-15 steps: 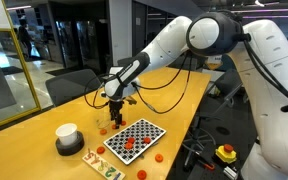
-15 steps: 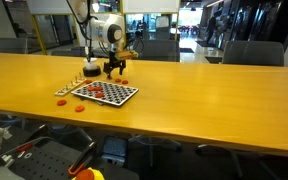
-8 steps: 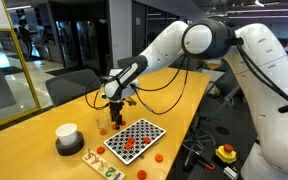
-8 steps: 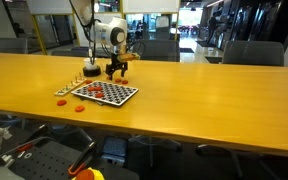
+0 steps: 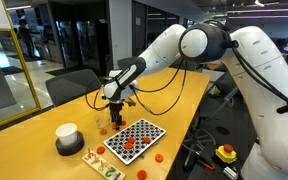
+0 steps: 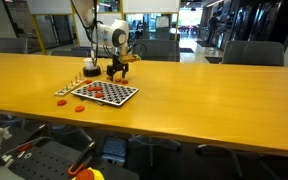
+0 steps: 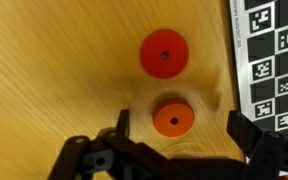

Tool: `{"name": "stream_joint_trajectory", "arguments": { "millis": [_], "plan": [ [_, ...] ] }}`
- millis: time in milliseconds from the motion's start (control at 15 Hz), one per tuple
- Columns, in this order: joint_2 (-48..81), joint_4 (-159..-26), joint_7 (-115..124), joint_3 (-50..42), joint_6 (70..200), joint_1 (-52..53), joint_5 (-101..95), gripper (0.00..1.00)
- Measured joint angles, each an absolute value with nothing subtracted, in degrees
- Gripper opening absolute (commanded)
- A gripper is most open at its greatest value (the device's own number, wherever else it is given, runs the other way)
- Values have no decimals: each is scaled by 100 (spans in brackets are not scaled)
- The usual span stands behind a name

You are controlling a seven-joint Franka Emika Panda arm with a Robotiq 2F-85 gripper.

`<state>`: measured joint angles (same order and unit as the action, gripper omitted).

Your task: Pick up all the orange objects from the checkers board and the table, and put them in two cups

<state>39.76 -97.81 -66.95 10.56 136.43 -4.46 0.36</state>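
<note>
My gripper should close. Closing now would hold the piece. The orange piece (image 5: pixel 115 126) (image 7: pixel 173 118) is between the low fingers, and both its sides are free.
In the wrist view my gripper (image 7: pixel 182 128) is open just above the yellow-tan table (image 7: pixel 54 70). One orange piece (image 7: pixel 172 118) lies flat between the two fingers, touching neither. A second orange piece (image 7: pixel 164 53) lies just beyond it. The checkers board's edge (image 7: pixel 269 50) runs along the right. In both exterior views the gripper (image 5: pixel 114 112) (image 6: pixel 115 72) hangs low beside the board (image 5: pixel 144 130) (image 6: pixel 117 96), which carries several orange pieces (image 5: pixel 129 143). Others lie on the table (image 5: pixel 157 158) (image 6: pixel 62 100). The white cup (image 5: pixel 68 135) and the glass tumbler (image 5: pixel 101 126) stand close by.
A pale strip with coloured numbers (image 5: pixel 102 162) lies by the board's near corner. A yellow box with a red button (image 5: pixel 226 153) sits below the table's edge. Chairs stand behind the table (image 6: pixel 184 48). Black cables hang from the arm (image 5: pixel 159 85).
The arm's upper links have shifted slightly. The open gripper has moved down a little towards the piece beside the board, and no piece has moved.
</note>
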Motion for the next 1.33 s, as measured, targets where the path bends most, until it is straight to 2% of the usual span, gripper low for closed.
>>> {"name": "stream_joint_trajectory", "arguments": {
  "millis": [67, 400, 533, 1333],
  "plan": [
    [3991, -9765, -6689, 1050, 13639, -446, 36, 73],
    [4035, -9668, -6657, 1024, 13639, -446, 36, 33],
    [4035, -9640, -6646, 1019, 13638, -446, 36, 20],
    [3700, -9703, -6008, 883, 13642, -432, -41, 22]
  ]
}}
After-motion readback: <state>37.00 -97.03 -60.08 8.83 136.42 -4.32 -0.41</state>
